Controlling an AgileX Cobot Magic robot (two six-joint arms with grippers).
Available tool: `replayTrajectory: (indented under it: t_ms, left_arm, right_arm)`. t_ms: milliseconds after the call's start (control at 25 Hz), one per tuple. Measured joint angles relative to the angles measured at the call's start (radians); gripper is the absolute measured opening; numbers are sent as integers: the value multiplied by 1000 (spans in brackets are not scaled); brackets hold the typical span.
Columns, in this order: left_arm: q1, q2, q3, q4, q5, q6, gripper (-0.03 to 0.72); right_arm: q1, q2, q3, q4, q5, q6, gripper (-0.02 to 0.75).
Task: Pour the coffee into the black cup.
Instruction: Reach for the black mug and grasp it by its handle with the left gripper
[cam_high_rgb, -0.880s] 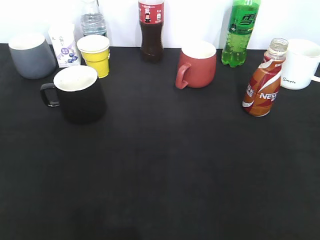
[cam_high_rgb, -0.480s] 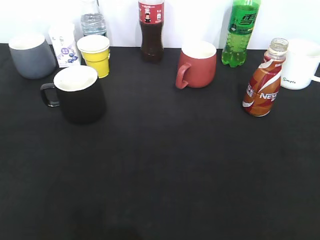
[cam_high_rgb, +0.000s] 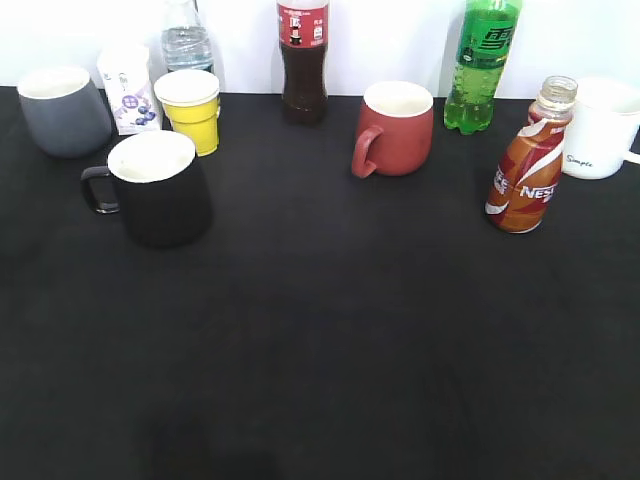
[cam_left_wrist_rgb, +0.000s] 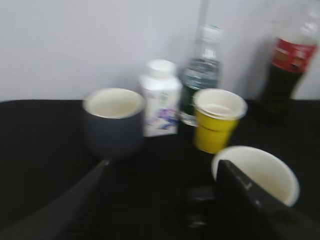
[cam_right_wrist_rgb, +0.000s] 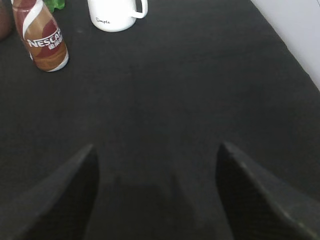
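My left gripper grabs the black cup (cam_high_rgb: 155, 188) by its handle (cam_high_rgb: 98, 190) next, to hold the cup ready for the coffee.
The coffee bottle (cam_high_rgb: 526, 170) stands upright at the right of the black table, with its orange-brown swirl label; it also shows at the top left of the right wrist view (cam_right_wrist_rgb: 42, 42). The black cup (cam_high_rgb: 155, 188) stands at the left, white inside, handle pointing left; its rim shows at the lower right of the left wrist view (cam_left_wrist_rgb: 260, 172). My left gripper (cam_left_wrist_rgb: 162, 167) is open and empty, with the cup just beyond its right finger. My right gripper (cam_right_wrist_rgb: 157, 150) is open and empty over bare table, well short of the bottle. Neither gripper shows in the exterior view.
Along the back stand a grey mug (cam_high_rgb: 62, 110), a white carton (cam_high_rgb: 128, 90), a water bottle (cam_high_rgb: 187, 38), a yellow cup (cam_high_rgb: 190, 110), a cola bottle (cam_high_rgb: 302, 62), a red mug (cam_high_rgb: 394, 128), a green soda bottle (cam_high_rgb: 482, 66) and a white mug (cam_high_rgb: 602, 128).
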Motion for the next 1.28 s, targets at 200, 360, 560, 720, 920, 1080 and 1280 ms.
replayTrajectory:
  t_ms: [200, 360, 560, 720, 920, 1080, 1280]
  left_arm:
    - [-131, 322, 58, -110, -244, 0, 480]
    - [-131, 478, 59, -129, -346, -1, 480]
    - [-131, 605, 59, -129, -569, -2, 480]
    - [-131, 745, 57, -129, -735, -2, 480]
    - [-131, 756, 35, -127, -779, -2, 480]
    - [-131, 824, -5, -124, -787, -2, 480]
    - [-131, 892, -6, -124, -885, -4, 480]
  right_arm:
    - [0, 0, 0, 0, 0, 0, 568]
    - [0, 0, 0, 0, 0, 0, 568]
    - [0, 0, 0, 0, 0, 0, 568]
    - [0, 0, 0, 0, 0, 0, 568]
    - [0, 0, 0, 0, 0, 0, 568]
    - [0, 0, 0, 0, 0, 0, 568]
    - [0, 0, 0, 0, 0, 0, 568]
